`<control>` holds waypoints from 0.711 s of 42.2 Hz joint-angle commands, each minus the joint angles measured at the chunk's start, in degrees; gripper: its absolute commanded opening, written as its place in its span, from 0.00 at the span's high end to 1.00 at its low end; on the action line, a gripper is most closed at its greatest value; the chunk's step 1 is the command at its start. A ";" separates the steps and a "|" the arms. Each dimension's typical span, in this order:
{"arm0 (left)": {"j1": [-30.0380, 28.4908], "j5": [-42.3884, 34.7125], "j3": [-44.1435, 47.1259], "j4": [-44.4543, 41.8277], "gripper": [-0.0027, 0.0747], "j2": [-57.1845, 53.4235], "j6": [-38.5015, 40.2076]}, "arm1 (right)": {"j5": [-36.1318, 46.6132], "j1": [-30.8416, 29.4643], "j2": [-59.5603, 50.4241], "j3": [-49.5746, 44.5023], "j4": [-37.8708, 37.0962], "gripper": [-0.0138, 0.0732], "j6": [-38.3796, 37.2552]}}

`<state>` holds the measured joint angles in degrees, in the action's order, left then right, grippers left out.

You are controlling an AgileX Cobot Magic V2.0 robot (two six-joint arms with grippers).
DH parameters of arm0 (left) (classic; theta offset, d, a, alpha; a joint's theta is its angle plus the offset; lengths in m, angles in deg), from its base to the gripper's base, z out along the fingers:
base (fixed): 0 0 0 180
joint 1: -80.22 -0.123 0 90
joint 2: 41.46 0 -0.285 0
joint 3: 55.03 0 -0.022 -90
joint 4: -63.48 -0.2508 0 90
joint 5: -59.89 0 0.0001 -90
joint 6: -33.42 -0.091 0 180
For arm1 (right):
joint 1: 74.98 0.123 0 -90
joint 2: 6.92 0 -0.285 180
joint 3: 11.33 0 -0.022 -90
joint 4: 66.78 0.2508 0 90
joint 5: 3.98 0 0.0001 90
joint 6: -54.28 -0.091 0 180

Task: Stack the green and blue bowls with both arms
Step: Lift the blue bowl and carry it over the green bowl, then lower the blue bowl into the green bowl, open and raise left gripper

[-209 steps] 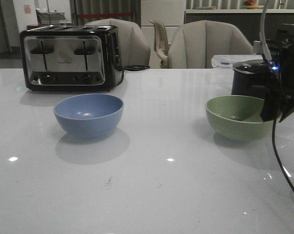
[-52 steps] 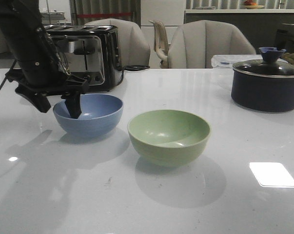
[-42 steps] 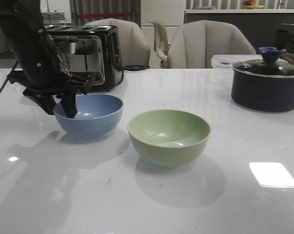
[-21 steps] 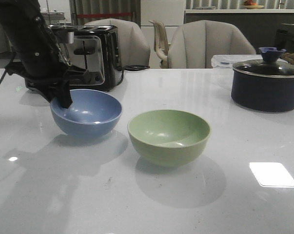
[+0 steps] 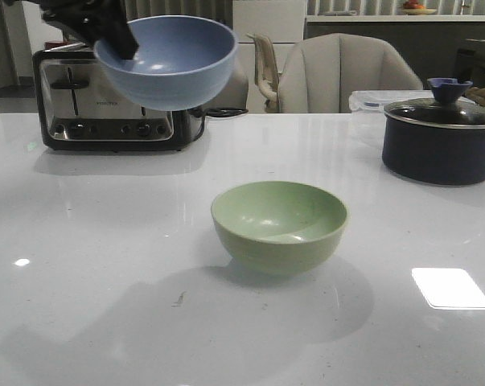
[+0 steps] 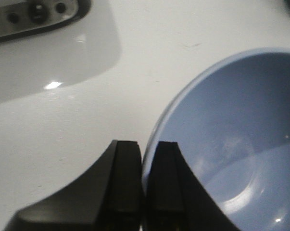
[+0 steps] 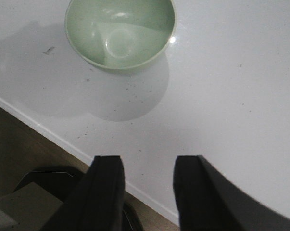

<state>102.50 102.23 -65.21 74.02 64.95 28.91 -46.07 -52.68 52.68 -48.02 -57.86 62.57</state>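
My left gripper keeps holding until the blue bowl's base (image 5: 163, 106), now high above and to the side of the green bowl (image 5: 279, 223), comes down into that bowl.
The blue bowl (image 5: 168, 60) hangs high above the table at the upper left, in front of the toaster, tilted a little. My left gripper (image 5: 113, 36) is shut on its left rim; in the left wrist view the gripper (image 6: 144, 154) has one finger outside and one inside the blue bowl (image 6: 231, 134). The green bowl (image 5: 279, 223) stands upright on the white table (image 5: 105, 305) at the middle, apart from the blue one. It also shows in the right wrist view (image 7: 120, 33). My right gripper (image 7: 148, 166) is open and empty above the table's front edge, out of the front view.
A chrome and black toaster (image 5: 113, 100) stands at the back left with its cord trailing right. A dark lidded pot (image 5: 440, 137) stands at the back right. Grey chairs (image 5: 339, 72) are behind the table. The table's front edge (image 7: 63, 139) and floor show in the right wrist view.
My left gripper has closed on the blue bowl's rim and lifted it from the table, up and slightly right. The green bowl has not moved in the last second.
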 commanded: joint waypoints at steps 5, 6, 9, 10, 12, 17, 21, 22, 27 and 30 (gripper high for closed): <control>6.92 -2.42 -1.64 2.69 0.84 -0.50 -0.60 | 2.85 0.07 -0.55 1.53 -0.07 0.41 0.66; 7.77 -2.61 -1.64 2.69 0.84 -0.09 -0.60 | 2.85 0.07 -0.55 1.53 -0.07 0.41 0.66; 9.51 -3.76 -1.64 2.58 0.84 1.34 -0.60 | 2.85 0.07 -0.55 1.53 -0.07 0.41 0.66; 9.90 -4.14 -1.64 2.58 0.84 1.79 -0.60 | 2.85 0.07 -0.55 1.53 -0.07 0.41 0.66; 10.67 -4.90 -1.64 2.68 0.84 2.88 -0.60 | 2.85 0.07 -0.55 1.53 -0.07 0.41 0.66; 11.37 -6.09 -1.64 3.42 0.84 5.61 -0.60 | 2.85 0.07 -0.55 1.53 -0.07 0.41 0.66; 11.37 -6.24 -1.64 4.86 0.84 7.65 -0.60 | 2.85 0.07 -0.55 1.53 -0.07 0.41 0.66; 11.37 -6.37 -1.64 4.98 0.84 8.08 -0.60 | 2.85 0.07 -0.55 1.53 -0.07 0.41 0.66; 11.37 -6.37 -1.64 6.58 0.83 10.33 -0.60 | 2.85 0.07 -0.55 1.53 -0.07 0.41 0.66; 11.37 -6.37 -1.64 7.36 0.82 11.24 -0.60 | 2.85 0.07 -0.55 1.53 -0.07 0.41 0.66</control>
<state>113.45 98.93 -65.21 78.99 78.60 28.12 -46.07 -52.68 52.68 -48.02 -57.86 62.57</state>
